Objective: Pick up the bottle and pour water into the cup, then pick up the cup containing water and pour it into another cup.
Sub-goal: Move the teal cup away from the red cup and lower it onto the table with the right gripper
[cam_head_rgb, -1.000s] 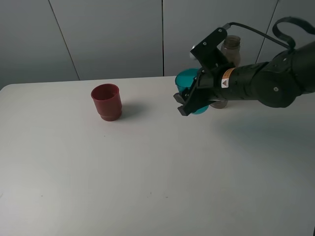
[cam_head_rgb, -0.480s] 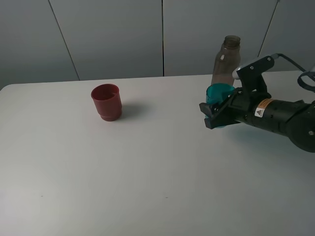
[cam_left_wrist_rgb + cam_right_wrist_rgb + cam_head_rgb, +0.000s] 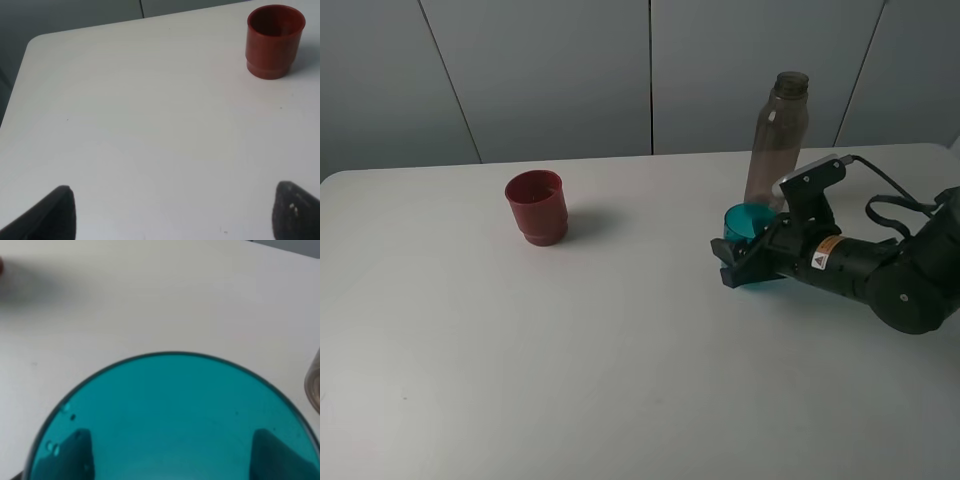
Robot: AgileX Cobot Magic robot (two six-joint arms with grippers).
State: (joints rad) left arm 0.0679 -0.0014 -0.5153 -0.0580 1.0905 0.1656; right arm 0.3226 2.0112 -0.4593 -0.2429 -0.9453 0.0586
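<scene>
The teal tumbler's lower edge is down on the tabletop in front of the bottle [image 3: 778, 140], so the right gripper needs to let go of the tumbler.
The teal tumbler [image 3: 746, 223] is upright, low over the table, just front-left of the tall smoky bottle [image 3: 778, 140]. My right gripper [image 3: 744, 265] is shut on the tumbler's sides. In the right wrist view the tumbler [image 3: 172, 405] fills the lower half of the frame, with both fingers [image 3: 75, 452] showing through its wall. The dark red cup [image 3: 536, 206] stands alone at the left-centre and also shows in the left wrist view [image 3: 274, 40]. My left gripper [image 3: 175, 217] is open and empty, hovering over bare table well short of the red cup.
The white table [image 3: 620, 350] has its rounded far-left corner in the left wrist view [image 3: 35, 42]. A grey panelled wall [image 3: 550, 70] runs behind the table. The right arm's cable [image 3: 900, 205] loops near the right edge.
My right gripper carried the teal tumbler from a raised, tilted position down beside the bottle. The tumbler is now upright at table level. The red cup and bottle have not moved.
</scene>
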